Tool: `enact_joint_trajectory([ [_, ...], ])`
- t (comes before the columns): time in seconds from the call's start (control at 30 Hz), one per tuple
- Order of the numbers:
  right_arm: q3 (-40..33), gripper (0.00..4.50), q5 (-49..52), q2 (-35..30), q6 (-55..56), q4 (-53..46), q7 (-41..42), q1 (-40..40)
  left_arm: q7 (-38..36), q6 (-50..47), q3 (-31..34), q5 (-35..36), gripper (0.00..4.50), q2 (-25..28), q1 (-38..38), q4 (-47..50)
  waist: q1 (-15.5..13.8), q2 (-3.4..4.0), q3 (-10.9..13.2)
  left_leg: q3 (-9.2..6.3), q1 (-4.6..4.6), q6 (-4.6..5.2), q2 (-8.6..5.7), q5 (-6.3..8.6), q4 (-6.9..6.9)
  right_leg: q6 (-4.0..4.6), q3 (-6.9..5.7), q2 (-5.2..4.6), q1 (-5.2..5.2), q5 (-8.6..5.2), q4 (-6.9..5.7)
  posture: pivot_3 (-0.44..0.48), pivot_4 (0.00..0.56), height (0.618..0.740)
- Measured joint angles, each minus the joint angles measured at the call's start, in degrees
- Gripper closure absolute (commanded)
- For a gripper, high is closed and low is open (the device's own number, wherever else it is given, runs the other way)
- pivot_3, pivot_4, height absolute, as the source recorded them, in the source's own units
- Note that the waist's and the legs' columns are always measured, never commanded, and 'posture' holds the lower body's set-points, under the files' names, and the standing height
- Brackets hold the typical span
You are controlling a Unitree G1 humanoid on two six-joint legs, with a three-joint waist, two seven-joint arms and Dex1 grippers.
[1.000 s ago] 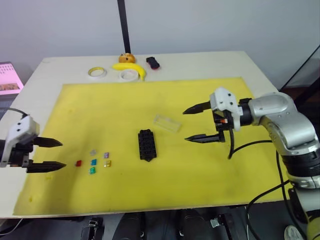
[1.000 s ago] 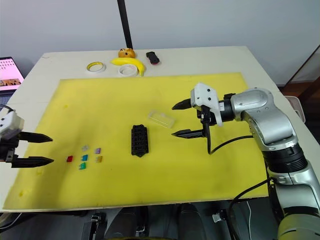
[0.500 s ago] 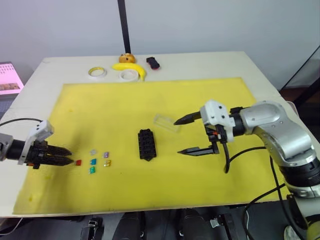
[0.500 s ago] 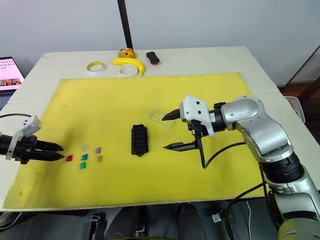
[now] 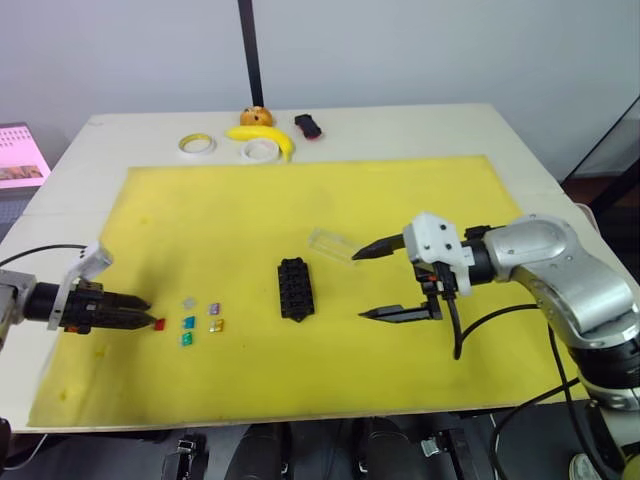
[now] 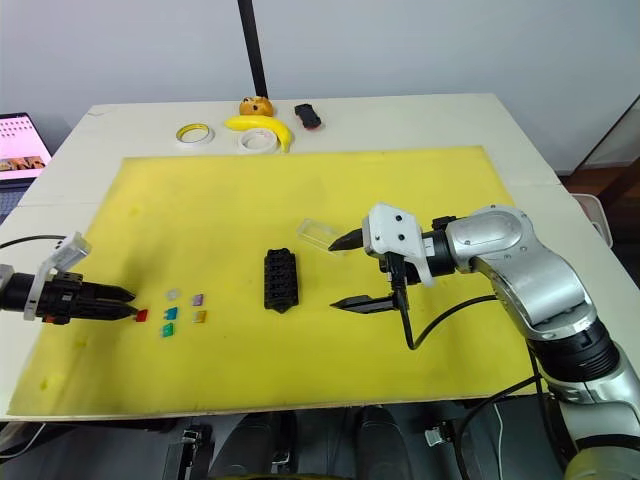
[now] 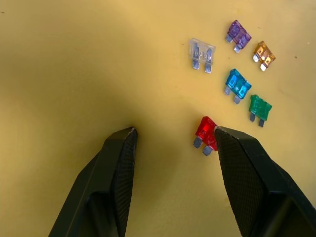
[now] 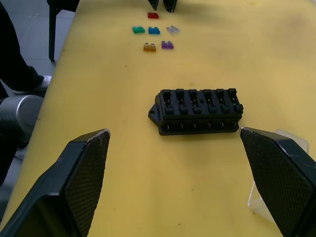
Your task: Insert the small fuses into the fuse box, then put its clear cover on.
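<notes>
My left gripper reaches the red fuse (image 5: pixel 159 325) and grabs it next, which should leave its plastic body sticking out past the fingertips for my right gripper to take.
Several small fuses lie on the yellow mat (image 5: pixel 330 190) left of the fuse box: red (image 7: pixel 206 132), grey (image 7: pixel 202 52), blue (image 7: pixel 237 84), green (image 7: pixel 259 106), purple (image 7: pixel 238 34) and yellow (image 7: pixel 263 54). My left gripper (image 7: pixel 173 132) is open at mat level, and the red fuse (image 5: pixel 158 324) touches the tip of one finger. The black fuse box (image 5: pixel 294 289) has empty slots. The clear cover (image 5: pixel 333 245) lies just behind and right of it. My right gripper (image 5: pixel 360 285) hangs wide open to the right of the fuse box, one fingertip near the cover.
At the table's far edge are two tape rolls (image 5: pixel 195 145) (image 5: pixel 258 150), a banana (image 5: pixel 262 137), a small orange object (image 5: pixel 255 116) and a black-and-red gadget (image 5: pixel 307 125). A black pole (image 5: pixel 248 50) rises behind them. A screen (image 5: pixel 15 160) sits off the left side.
My left gripper turned, narrowed and came down to the mat beside the red fuse. My right gripper moved left and down toward the fuse box and cover.
</notes>
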State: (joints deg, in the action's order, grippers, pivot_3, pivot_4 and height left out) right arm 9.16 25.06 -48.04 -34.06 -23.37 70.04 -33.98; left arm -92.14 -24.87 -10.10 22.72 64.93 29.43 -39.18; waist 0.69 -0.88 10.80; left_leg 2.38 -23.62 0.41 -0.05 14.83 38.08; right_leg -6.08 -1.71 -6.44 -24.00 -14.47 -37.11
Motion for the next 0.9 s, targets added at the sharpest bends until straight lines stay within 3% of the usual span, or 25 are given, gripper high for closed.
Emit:
enact_joint_trajectory([
  [0.6,0.6,0.00,-0.3,-0.6,0.1,0.0,0.0,0.3,1.3,-1.1,2.0,1.8,1.87,0.8,-5.9,7.5,0.0,0.00,0.0,0.14,0.00,0.17,-0.09,0.10,0.03,0.00,0.00,-0.18,0.00,0.00,0.04,0.000,0.150,0.740],
  [0.7,0.8,0.00,-0.5,-0.5,0.2,0.0,0.0,0.3,1.4,-1.2,2.4,1.6,2.74,1.2,-6.6,8.5,0.0,0.00,0.0,0.19,0.00,0.21,-0.10,0.12,0.03,0.00,0.00,-0.22,-0.01,0.00,0.05,0.000,0.150,0.740],
  [0.77,1.1,0.00,-0.6,-0.5,0.3,0.0,0.0,0.3,1.5,-1.3,2.8,1.6,3.60,1.2,-6.9,8.7,0.1,0.00,0.0,0.25,0.00,0.24,-0.10,0.14,0.03,0.00,-0.01,-0.24,-0.03,0.00,0.06,0.000,0.150,0.740],
  [0.9,1.4,0.00,-1.2,-0.4,0.7,0.0,0.0,0.3,1.0,-1.8,3.2,1.5,3.60,1.0,-8.5,10.3,0.1,0.00,0.0,0.26,0.01,0.24,-0.10,0.14,0.03,0.00,-0.01,-0.25,-0.05,0.00,0.03,0.000,0.150,0.740],
])
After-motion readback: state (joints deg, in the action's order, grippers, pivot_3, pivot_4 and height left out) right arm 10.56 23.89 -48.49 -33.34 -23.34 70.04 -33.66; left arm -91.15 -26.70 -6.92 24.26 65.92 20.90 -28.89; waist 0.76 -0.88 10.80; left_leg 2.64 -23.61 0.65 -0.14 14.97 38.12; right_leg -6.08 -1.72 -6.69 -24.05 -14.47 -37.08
